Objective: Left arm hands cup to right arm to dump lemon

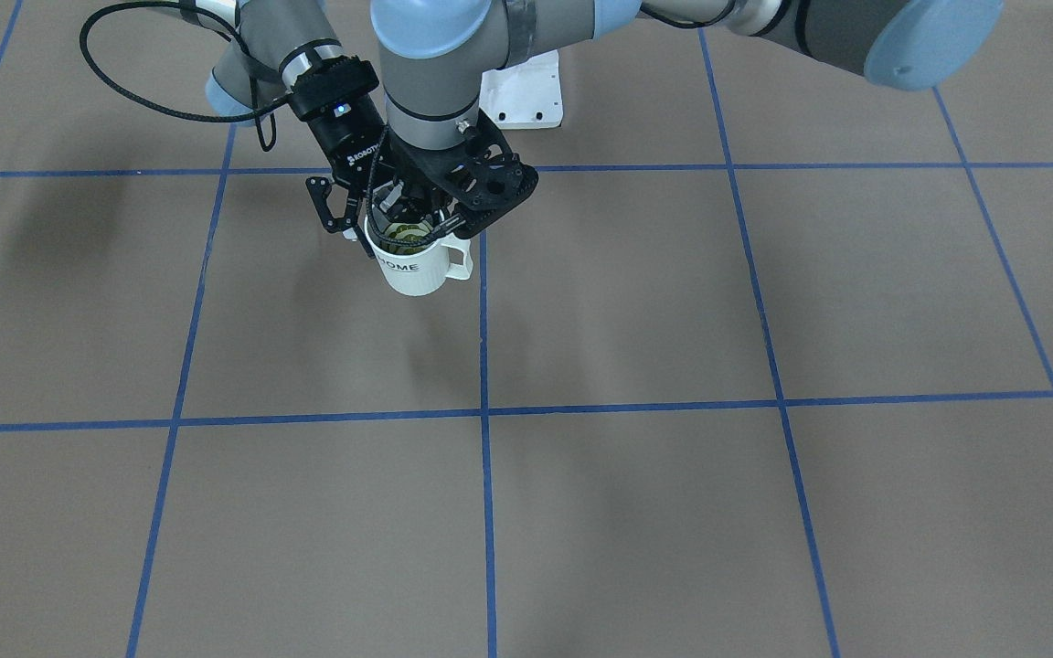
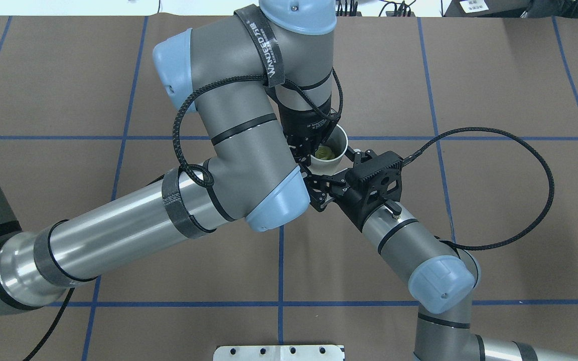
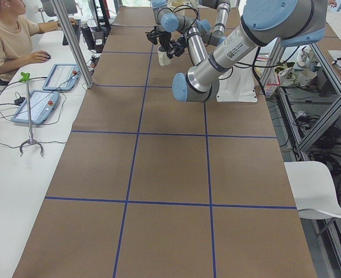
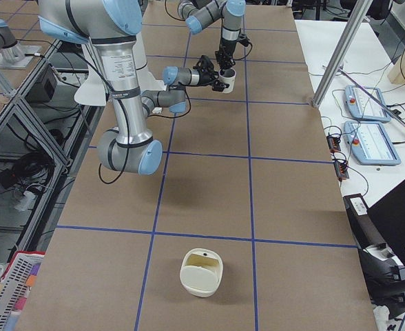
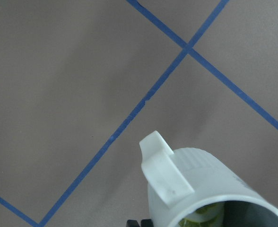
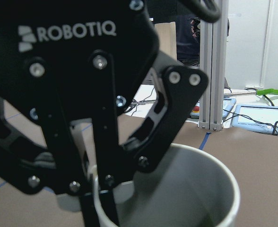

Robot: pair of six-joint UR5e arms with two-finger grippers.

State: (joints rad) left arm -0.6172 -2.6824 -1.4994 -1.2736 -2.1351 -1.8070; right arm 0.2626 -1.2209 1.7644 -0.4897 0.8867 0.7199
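Observation:
My right gripper takes hold of the white cup around its outer side (image 1: 408,275) next. Then my right gripper tips the lemon (image 1: 403,236) out.
The white cup (image 1: 417,270) marked "HOME" hangs upright above the brown table, handle toward the view's right. The yellow-green lemon (image 1: 403,236) lies inside it. My left gripper (image 1: 417,219), under its perforated black housing, is shut on the cup's rim, one finger inside and one outside; the right wrist view (image 6: 99,189) shows this. My right gripper (image 1: 357,228), on the ROBOTIQ wrist, is open, its jaws spread close beside the cup's wall. From overhead the cup (image 2: 332,161), lemon (image 2: 325,151), left gripper (image 2: 311,150) and right gripper (image 2: 330,175) crowd together. The left wrist view shows the cup's handle (image 5: 160,165).
A cream-coloured container (image 4: 202,272) stands on the table far off, toward the robot's right end. The white base plate (image 1: 522,91) lies behind the arms. An operator (image 3: 8,35), control pendants (image 3: 43,104) and a metal post (image 3: 72,40) line the far side.

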